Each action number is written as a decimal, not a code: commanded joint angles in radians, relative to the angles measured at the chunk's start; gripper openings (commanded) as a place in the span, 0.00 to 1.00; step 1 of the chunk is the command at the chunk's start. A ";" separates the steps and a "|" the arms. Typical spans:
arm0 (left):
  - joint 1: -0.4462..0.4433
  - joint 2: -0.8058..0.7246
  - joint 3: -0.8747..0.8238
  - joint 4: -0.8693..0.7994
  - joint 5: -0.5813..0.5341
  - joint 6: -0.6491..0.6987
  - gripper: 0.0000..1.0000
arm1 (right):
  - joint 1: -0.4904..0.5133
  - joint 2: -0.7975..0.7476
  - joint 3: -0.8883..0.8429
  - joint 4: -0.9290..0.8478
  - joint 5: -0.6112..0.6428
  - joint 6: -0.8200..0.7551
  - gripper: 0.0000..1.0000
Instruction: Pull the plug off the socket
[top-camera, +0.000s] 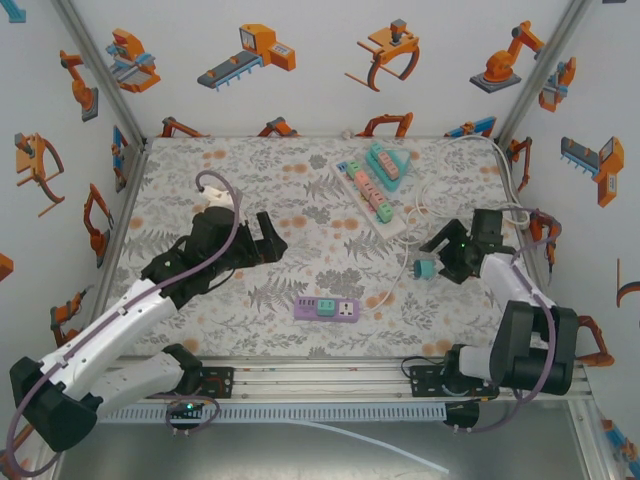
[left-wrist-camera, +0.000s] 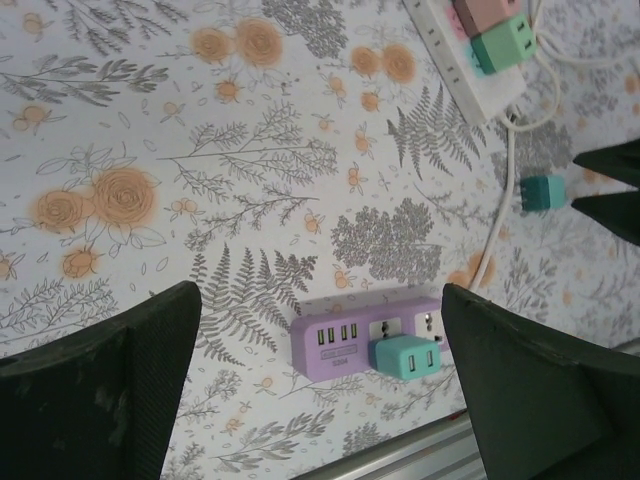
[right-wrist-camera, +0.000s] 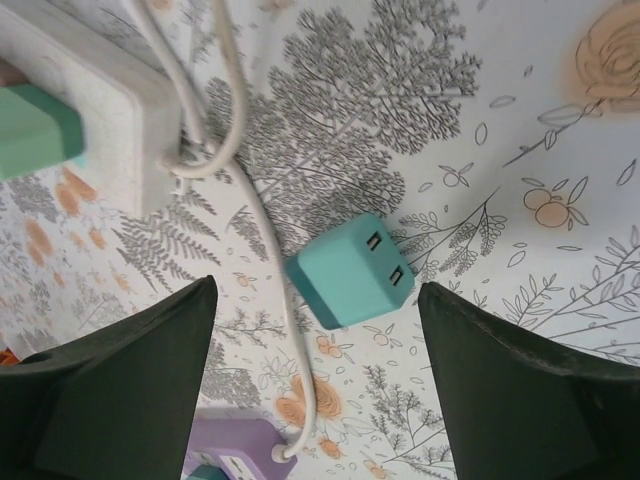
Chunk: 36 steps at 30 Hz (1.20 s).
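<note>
I will pull off the teal plug that sits in the purple socket strip (top-camera: 327, 308), so my right gripper will next grab the plug by its opposite long sides.
A purple socket strip (top-camera: 327, 308) lies near the table's front edge, with a teal plug (left-wrist-camera: 405, 357) seated in one of its outlets. A second teal plug (right-wrist-camera: 350, 270) is loose over the cloth to the right, apart from any strip (top-camera: 424, 268). My right gripper (right-wrist-camera: 315, 300) hangs right above this loose plug with its jaws open and not touching it. The left gripper (left-wrist-camera: 320, 300) is open too, up over the cloth behind the purple strip (left-wrist-camera: 340, 340), holding nothing.
A white power strip (top-camera: 398, 226) with several coloured plugs lies at the back right, and its near end (right-wrist-camera: 90, 110) is close to my right gripper. A white cable (right-wrist-camera: 300, 380) runs from the purple strip past the loose plug. Printed walls enclose the table.
</note>
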 joint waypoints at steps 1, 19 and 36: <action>-0.013 0.023 0.081 -0.131 -0.062 -0.118 0.97 | 0.016 -0.073 0.069 -0.120 0.055 -0.045 0.74; 0.022 0.065 -0.108 -0.024 0.222 -0.015 0.99 | 0.552 -0.498 0.117 -0.003 -0.326 -0.747 0.69; 0.083 0.300 -0.220 0.229 0.584 0.274 0.97 | 1.040 -0.007 0.208 -0.009 -0.191 -1.152 0.68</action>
